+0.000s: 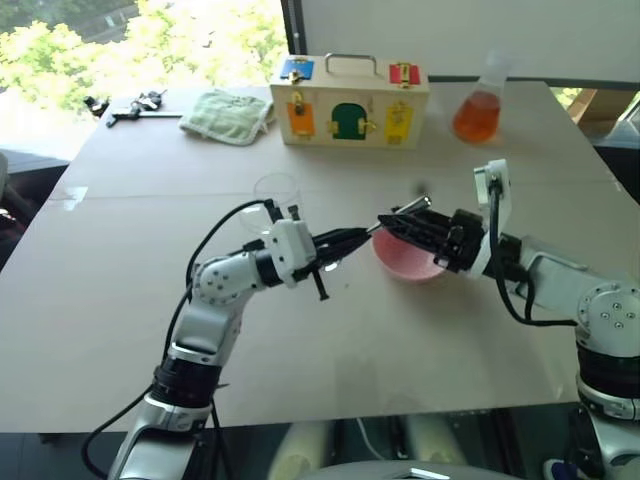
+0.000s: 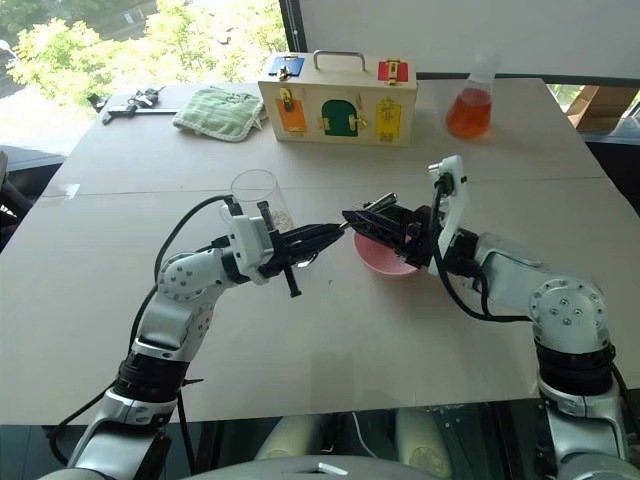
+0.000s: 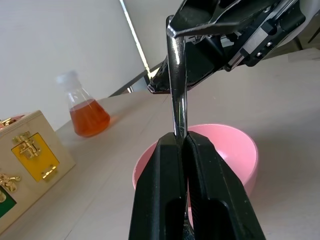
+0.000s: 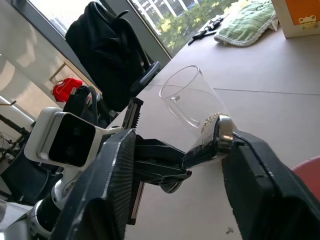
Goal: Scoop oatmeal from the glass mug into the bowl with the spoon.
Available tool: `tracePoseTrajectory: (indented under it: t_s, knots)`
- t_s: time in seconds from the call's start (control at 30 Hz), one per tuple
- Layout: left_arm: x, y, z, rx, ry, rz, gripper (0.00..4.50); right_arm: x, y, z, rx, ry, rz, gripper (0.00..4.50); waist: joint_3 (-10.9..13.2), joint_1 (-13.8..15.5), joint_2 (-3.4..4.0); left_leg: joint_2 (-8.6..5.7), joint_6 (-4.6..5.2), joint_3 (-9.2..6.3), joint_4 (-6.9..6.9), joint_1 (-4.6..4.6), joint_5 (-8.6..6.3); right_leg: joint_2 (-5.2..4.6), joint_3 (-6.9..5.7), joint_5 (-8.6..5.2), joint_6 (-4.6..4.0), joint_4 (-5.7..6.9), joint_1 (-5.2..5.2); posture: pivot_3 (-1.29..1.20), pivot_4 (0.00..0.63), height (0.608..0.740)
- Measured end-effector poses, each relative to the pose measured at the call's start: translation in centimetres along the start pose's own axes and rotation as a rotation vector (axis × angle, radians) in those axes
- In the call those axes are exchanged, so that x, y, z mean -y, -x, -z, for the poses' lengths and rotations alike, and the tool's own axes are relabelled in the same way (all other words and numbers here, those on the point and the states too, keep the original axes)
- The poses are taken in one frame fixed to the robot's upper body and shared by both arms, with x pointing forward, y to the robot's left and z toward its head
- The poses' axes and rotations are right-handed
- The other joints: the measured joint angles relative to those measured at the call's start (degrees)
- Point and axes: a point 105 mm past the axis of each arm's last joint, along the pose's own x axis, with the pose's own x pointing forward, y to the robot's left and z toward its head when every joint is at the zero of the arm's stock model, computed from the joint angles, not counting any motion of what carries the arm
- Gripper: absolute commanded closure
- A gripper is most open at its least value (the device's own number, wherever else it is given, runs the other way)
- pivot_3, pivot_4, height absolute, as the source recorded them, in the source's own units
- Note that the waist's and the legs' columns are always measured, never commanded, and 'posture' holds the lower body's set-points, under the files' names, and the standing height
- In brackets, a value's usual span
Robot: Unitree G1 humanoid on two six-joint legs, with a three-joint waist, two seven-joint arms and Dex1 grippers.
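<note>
My left gripper covers the rest of the spoon's handle. My right gripper grabs the spoon by the free handle end [image 4: 224, 134] next.
The silver spoon [image 3: 177, 90] hangs level above the table, and my left gripper [image 1: 365, 235] is shut on its handle. My right gripper [image 1: 392, 222] reaches in from the other side. Its fingers stand apart around the spoon's far end [image 4: 223, 131], which rests against one finger. Both grippers hover just over the far-left rim of the pale pink bowl [image 1: 408, 264]. The clear glass mug [image 2: 257, 195] stands behind my left gripper. A small heap of oatmeal [image 4: 210, 120] lies at its bottom.
At the table's far side stand a conical flask of orange liquid [image 1: 477, 115], a wooden latch box [image 1: 350, 105], a green cloth [image 1: 230, 115] and some small tools [image 1: 130, 108]. A chair with a black jacket [image 4: 107, 55] stands past the left edge.
</note>
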Motion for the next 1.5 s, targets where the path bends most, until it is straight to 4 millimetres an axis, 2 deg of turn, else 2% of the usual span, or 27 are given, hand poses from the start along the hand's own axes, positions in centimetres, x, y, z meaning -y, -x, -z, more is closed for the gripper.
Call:
tracePoseTrajectory:
  t_s: [0.1,0.5,0.6,0.67,0.73,0.77,0.83,0.9,0.97,1.03,1.13,1.2,1.33,1.43,1.5]
  knots:
    - [0.1,0.0,0.0,0.000,0.002,-0.002,4.50,0.2,-0.1,0.0,0.007,-0.014,0.011,4.48,0.0,0.0,0.00,0.00,0.00,0.00,0.00,0.00,0.00,0.00,0.00,0.00,0.00,0.00,0.00,0.00,0.150,0.740]
    - [0.1,0.0,0.0,0.003,-0.007,-0.007,4.50,0.3,0.0,0.0,0.004,-0.018,0.020,4.48,0.0,0.0,0.00,0.00,0.00,-0.01,0.04,-0.01,0.00,0.00,-0.01,0.00,0.00,0.01,0.00,0.00,0.150,0.740]
    - [0.1,0.1,0.0,0.007,-0.007,-0.011,3.39,0.3,0.0,0.0,0.004,-0.018,0.021,4.50,0.0,0.0,0.00,0.00,0.00,-0.01,0.04,-0.01,0.00,0.01,-0.01,0.00,0.00,0.02,0.00,0.00,0.150,0.740]
    - [-0.4,0.3,0.0,0.003,-0.012,-0.036,2.37,0.4,0.0,0.0,0.004,-0.020,0.030,4.50,0.0,0.0,0.00,0.00,0.00,-0.01,0.05,-0.01,0.00,0.01,-0.01,0.00,0.00,0.03,0.00,0.00,0.150,0.740]
    - [-0.8,0.7,0.0,-0.010,-0.014,-0.066,1.70,0.4,0.0,0.0,0.005,-0.022,0.033,4.50,0.0,0.0,0.00,0.00,0.00,-0.01,0.06,-0.01,0.00,0.01,0.00,0.00,0.00,0.04,0.00,0.00,0.150,0.740]
    - [-1.2,1.3,0.1,-0.033,-0.014,-0.091,1.30,0.4,0.0,0.1,0.005,-0.025,0.035,4.50,0.0,-0.2,0.01,0.01,0.00,0.00,0.06,-0.01,0.00,0.02,0.02,0.00,0.00,0.05,-0.01,0.00,0.150,0.740]
    - [-1.9,2.8,0.1,-0.080,-0.014,-0.133,1.30,0.6,0.2,0.1,0.005,-0.031,0.050,4.50,0.0,-0.3,0.01,0.01,0.00,-0.01,0.05,-0.01,0.00,0.03,0.02,0.00,0.00,0.05,-0.03,0.00,0.150,0.740]
    - [-2.4,3.7,-0.7,-0.083,-0.008,-0.171,1.30,0.9,0.5,0.2,0.006,-0.036,0.069,4.50,0.0,-0.1,0.01,0.01,0.00,-0.03,0.09,-0.08,0.00,0.03,0.00,0.00,0.00,0.04,-0.04,0.00,0.150,0.740]
    - [-2.7,3.9,-2.1,-0.058,0.002,-0.179,1.30,1.0,0.7,-0.1,0.018,-0.040,0.076,4.50,0.0,0.2,0.01,0.00,0.01,-0.08,0.21,-0.13,-0.01,0.02,-0.06,0.00,0.01,0.04,-0.01,0.00,0.150,0.740]
    - [-3.4,4.2,-3.9,-0.024,0.098,-0.207,1.30,1.2,1.1,-0.6,0.031,-0.036,0.090,4.50,0.0,0.1,0.01,0.00,0.01,-0.13,0.33,-0.20,-0.01,0.02,-0.11,0.01,0.02,0.08,-0.01,0.00,0.150,0.740]
    - [-6.3,6.7,-7.5,0.013,0.160,-0.324,1.30,1.8,2.4,-2.0,0.064,-0.007,0.134,4.50,0.0,-0.1,0.02,0.01,0.01,-0.12,0.36,-0.14,-0.01,0.05,-0.10,0.01,0.02,0.18,-0.01,0.00,0.150,0.740]
    - [-7.3,8.1,-8.3,0.004,0.174,-0.389,1.30,2.3,3.0,-2.7,0.089,-0.006,0.158,4.50,0.0,-0.2,0.09,0.01,0.01,-0.04,0.34,-0.08,-0.01,0.07,-0.02,0.01,0.02,0.21,-0.01,0.00,0.150,0.740]
    - [-8.5,12.5,-6.4,-0.137,0.185,-0.573,1.30,3.3,3.8,-3.3,0.110,-0.016,0.208,4.50,0.0,-0.3,0.13,0.02,0.01,0.02,0.34,-0.07,-0.01,0.09,0.03,0.01,0.02,0.26,-0.03,0.00,0.150,0.740]
    - [-7.9,15.9,-3.3,-0.325,0.140,-0.646,1.30,4.6,4.0,-3.9,0.136,-0.041,0.274,4.50,0.0,0.0,0.15,0.02,0.01,0.09,0.32,-0.06,-0.01,0.06,0.08,0.01,0.02,0.26,-0.03,0.00,0.150,0.740]
    - [-7.3,17.3,-1.6,-0.414,0.088,-0.657,1.30,5.4,4.0,-4.6,0.155,-0.047,0.322,4.50,0.0,0.2,0.15,0.02,0.00,0.08,0.32,-0.07,-0.01,0.04,0.06,0.01,0.02,0.25,-0.02,0.00,0.150,0.740]
